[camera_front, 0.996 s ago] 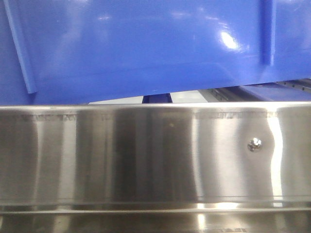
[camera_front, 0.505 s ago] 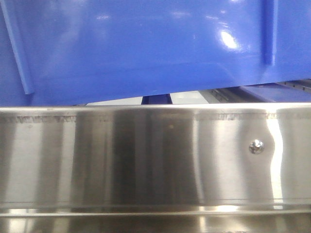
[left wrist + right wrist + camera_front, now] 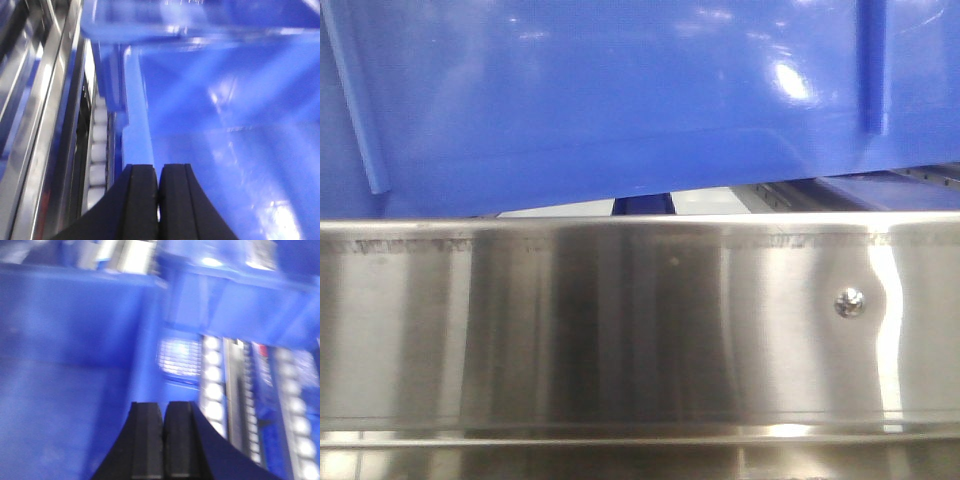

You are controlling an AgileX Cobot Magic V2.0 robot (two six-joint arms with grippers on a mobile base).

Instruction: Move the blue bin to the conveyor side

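My right gripper is going to grab the blue bin (image 3: 65, 340) next by the side at its rim (image 3: 142, 365), to move the bin to the conveyor side.
The blue bin (image 3: 620, 100) fills the top of the front view, its glossy ribbed wall slanting so the bottom edge rises to the right. In the left wrist view my left gripper (image 3: 159, 172) is shut, its black fingers pressed together right over the bin (image 3: 225, 125) beside its pale inner corner edge. My right gripper (image 3: 164, 410) is shut too and hangs over the bin (image 3: 65, 340) close to its wall. I cannot tell whether either gripper pinches the bin's wall. The conveyor is in view in both wrist views.
A shiny steel rail (image 3: 620, 320) with one screw (image 3: 849, 302) runs across the front view just below the bin. Rows of white rollers (image 3: 97, 145) lie left of the bin, with steel rails beyond them. More rollers (image 3: 212, 375) lie to its right.
In the front view the bin's left rib has slid slightly to the left, and the steel rail's screw sits a little lower and further right.
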